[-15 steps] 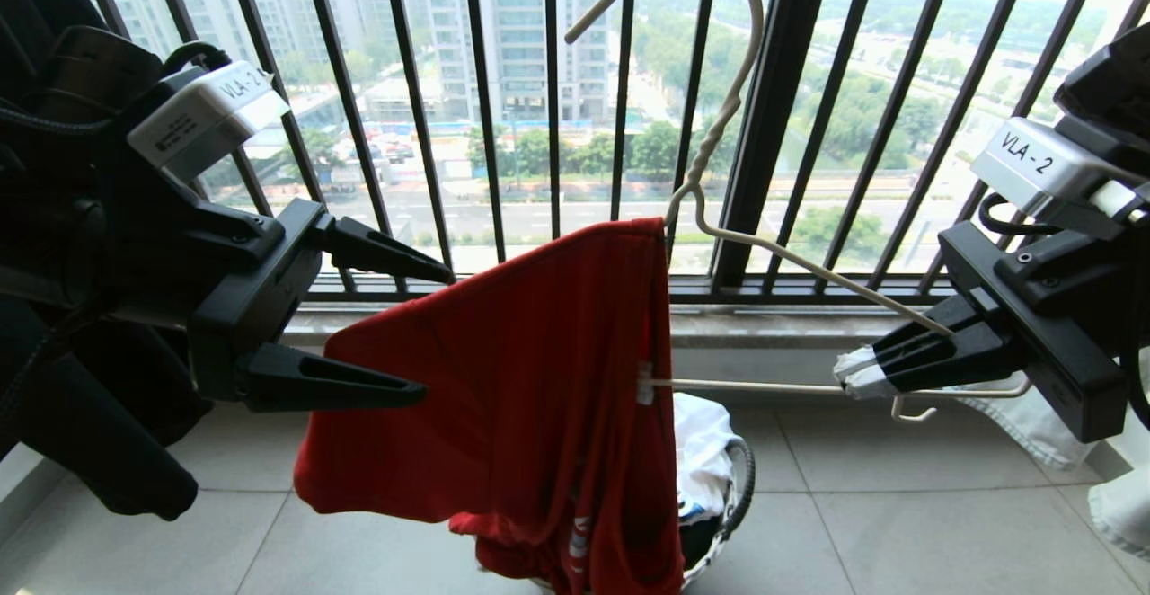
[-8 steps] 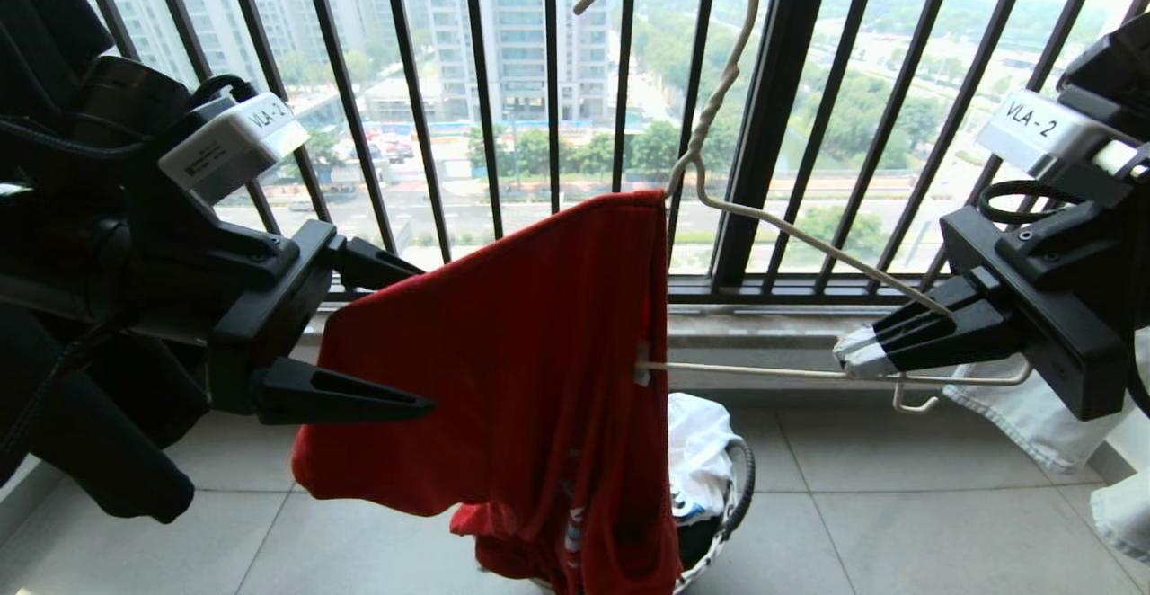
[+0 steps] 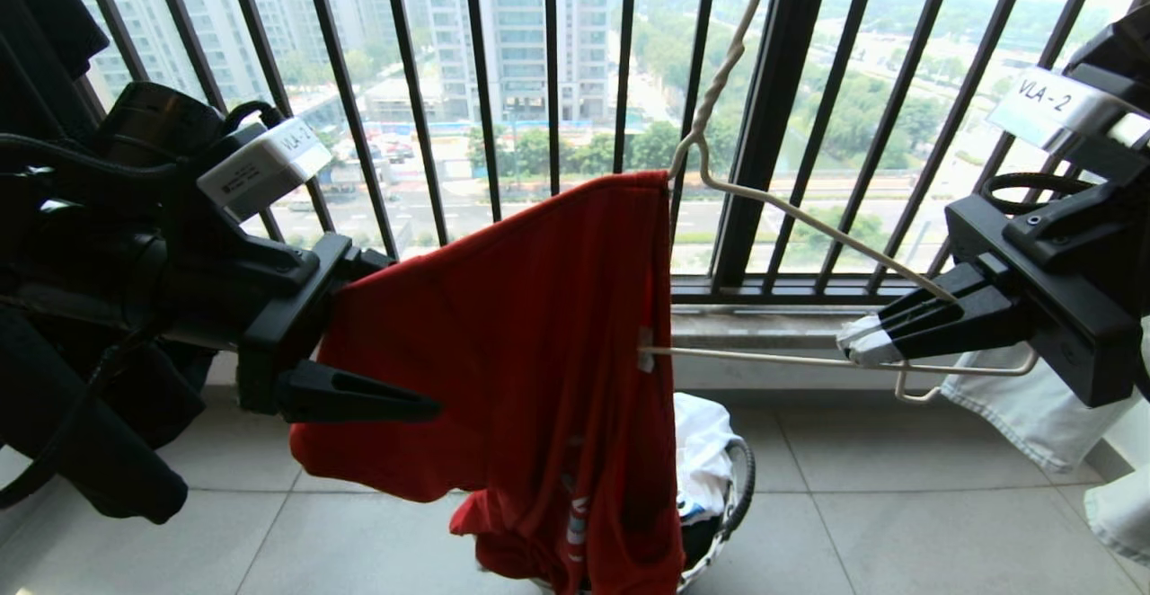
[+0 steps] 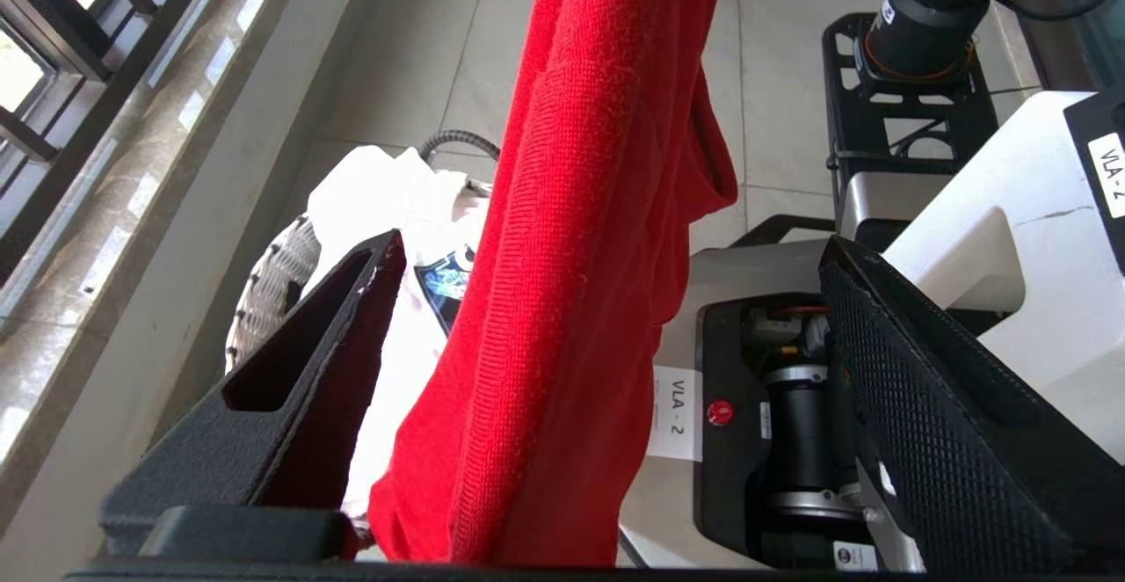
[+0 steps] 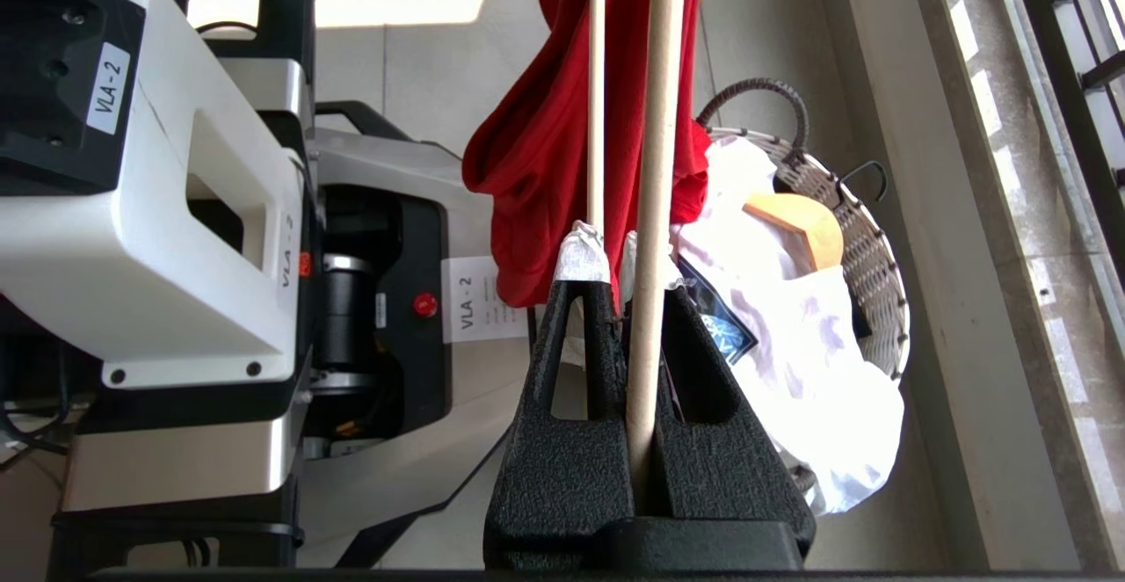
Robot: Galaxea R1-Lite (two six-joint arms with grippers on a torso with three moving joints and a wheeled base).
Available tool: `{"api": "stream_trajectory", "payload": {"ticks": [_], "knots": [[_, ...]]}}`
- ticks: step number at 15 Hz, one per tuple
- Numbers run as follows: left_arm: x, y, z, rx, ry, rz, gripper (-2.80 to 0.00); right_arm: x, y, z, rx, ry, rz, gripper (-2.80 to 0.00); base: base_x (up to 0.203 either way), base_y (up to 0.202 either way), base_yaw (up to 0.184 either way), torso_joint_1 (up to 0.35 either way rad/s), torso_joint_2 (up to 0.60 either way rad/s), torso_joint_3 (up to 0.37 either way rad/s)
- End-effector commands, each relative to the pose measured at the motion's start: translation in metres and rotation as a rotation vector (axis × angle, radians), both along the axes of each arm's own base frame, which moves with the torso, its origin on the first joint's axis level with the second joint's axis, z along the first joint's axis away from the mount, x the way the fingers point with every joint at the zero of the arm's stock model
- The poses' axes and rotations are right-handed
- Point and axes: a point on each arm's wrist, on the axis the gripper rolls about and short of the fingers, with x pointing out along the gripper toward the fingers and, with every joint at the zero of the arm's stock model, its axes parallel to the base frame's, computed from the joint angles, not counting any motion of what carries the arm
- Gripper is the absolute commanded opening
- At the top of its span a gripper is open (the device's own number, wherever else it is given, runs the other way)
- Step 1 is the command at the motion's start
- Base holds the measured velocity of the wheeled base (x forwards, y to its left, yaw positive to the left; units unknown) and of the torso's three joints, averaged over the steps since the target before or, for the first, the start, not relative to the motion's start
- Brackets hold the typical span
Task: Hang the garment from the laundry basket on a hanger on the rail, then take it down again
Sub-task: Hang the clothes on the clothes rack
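Note:
My left gripper will next have to hold up the garment with the off-white hanger inside it while my right gripper lets go of the hanger, so it will grab the red garment (image 3: 521, 352) by its sleeve.
The red garment (image 3: 521, 352) hangs over the left half of the off-white hanger (image 3: 791, 217), above the laundry basket (image 3: 741, 487). My right gripper (image 3: 853, 343) is shut on the hanger's bare right arm, and the rod (image 5: 655, 125) runs between its taped fingertips. My left gripper (image 3: 413, 334) is open and straddles the garment's left edge. In the left wrist view the red cloth (image 4: 562, 213) hangs between the wide-apart fingers (image 4: 299, 389) without being pinched. The hanger's hook runs out of the top of the head view. The rail is out of view.
Dark window bars (image 3: 773, 128) and a stone sill stand just behind the hanger. A black garment (image 3: 90, 451) hangs at the left and white cloth (image 3: 1033, 406) at the right. The basket (image 5: 866, 248) holds a white printed garment (image 5: 791, 345) and a tan wooden hanger (image 5: 795, 221).
The hanger and garment have risen, and the hook top has left the view. My left gripper has moved right and down onto the garment's edge, its upper finger now behind the cloth.

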Motion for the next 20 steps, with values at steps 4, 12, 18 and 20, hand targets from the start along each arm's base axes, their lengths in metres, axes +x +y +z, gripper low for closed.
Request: {"api": "stream_trajectory", "payload": {"ticks": [4,12,18,20], "knots": [[0.008,-0.004,0.002,-0.022,-0.012,0.008,0.00,0.001,0.000,0.001,0.006,0.007,0.003,-2.80,0.000,0.000,0.000,0.000,0.00,0.000],[-0.005,-0.005,0.018,0.010,-0.078,0.059,0.00,0.004,0.001,0.006,0.022,0.020,-0.014,-2.80,0.000,0.000,0.000,0.000,0.00,0.000],[-0.006,-0.004,0.020,0.016,-0.090,0.069,0.00,0.003,0.001,0.008,0.025,0.019,-0.018,-2.80,0.000,0.000,0.000,0.000,0.00,0.000],[-0.005,-0.004,0.019,0.015,-0.086,0.068,-2.80,0.004,0.001,0.007,0.025,0.023,-0.019,-2.80,0.000,0.000,0.000,0.000,0.00,0.000]]}}
